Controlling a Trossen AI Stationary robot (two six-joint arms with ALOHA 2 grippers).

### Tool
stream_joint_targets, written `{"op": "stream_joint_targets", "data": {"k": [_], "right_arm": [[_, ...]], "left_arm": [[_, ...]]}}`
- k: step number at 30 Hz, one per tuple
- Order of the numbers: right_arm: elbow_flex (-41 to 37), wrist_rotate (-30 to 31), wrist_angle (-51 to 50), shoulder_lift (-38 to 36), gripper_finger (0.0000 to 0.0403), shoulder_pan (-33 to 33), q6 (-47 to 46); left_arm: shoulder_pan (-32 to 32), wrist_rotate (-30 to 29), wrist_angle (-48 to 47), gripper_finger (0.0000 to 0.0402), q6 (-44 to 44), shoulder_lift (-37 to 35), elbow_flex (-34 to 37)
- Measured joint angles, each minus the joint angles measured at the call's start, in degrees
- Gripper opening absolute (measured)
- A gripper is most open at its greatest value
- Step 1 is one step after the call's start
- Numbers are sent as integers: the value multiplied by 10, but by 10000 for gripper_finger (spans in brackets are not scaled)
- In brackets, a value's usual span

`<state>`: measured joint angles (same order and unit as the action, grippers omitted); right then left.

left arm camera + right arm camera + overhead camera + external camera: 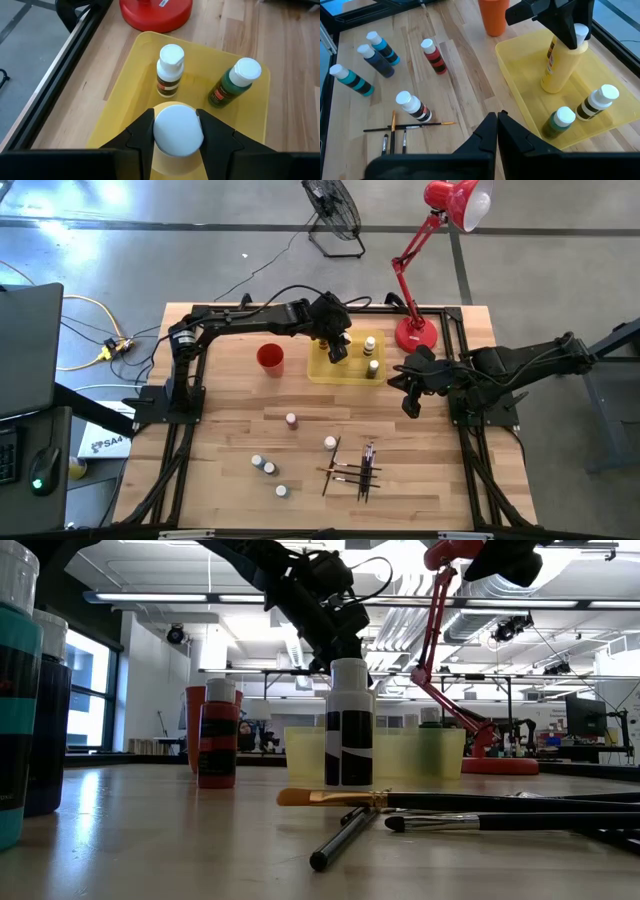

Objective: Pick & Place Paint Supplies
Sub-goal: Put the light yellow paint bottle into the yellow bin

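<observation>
I should let go of the yellow bottle [172, 162] with my left gripper, because the bottle stands low on the bottom of the tray.
A flat yellow tray [322, 370] lies at the table's far middle. My left gripper [176, 116] is above it, shut on a yellow bottle [559, 67] with a white cap. A white-and-brown bottle [169, 71] and a green bottle [234, 84] stand upright on the tray floor. Several more small bottles [269, 468] stand on the wood nearer the front. Several thin paintbrushes [352, 470] lie flat beside them. My right gripper [497, 116] is shut on nothing and hangs above the table to the right of the tray [411, 408]. My left gripper pinches the yellow bottle's white cap [177, 135] between its two fingers, one on each side. The fingers [567, 30] slant down from the table's far left. The bottle hangs slightly tilted with its base [551, 89] at the tray floor; whether it rests there I cannot tell.
A red cup [270, 358] stands just left of the tray. A red desk lamp's base [416, 334] sits at the tray's far right. Dark frame rails [180, 410] run along the table's left and right sides. Bare wood lies between the tray and the loose bottles.
</observation>
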<state>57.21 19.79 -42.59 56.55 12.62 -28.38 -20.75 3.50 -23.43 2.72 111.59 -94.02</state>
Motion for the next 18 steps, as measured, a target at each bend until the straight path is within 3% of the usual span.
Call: {"op": "stream_joint_targets", "data": {"k": [10, 18], "right_arm": [[0, -2, 0, 0, 5, 0, 1], [0, -2, 0, 0, 5, 0, 1]], "left_arm": [[-2, 0, -3, 180, 0, 1, 0], [-2, -1, -3, 189, -1, 1, 1]]}}
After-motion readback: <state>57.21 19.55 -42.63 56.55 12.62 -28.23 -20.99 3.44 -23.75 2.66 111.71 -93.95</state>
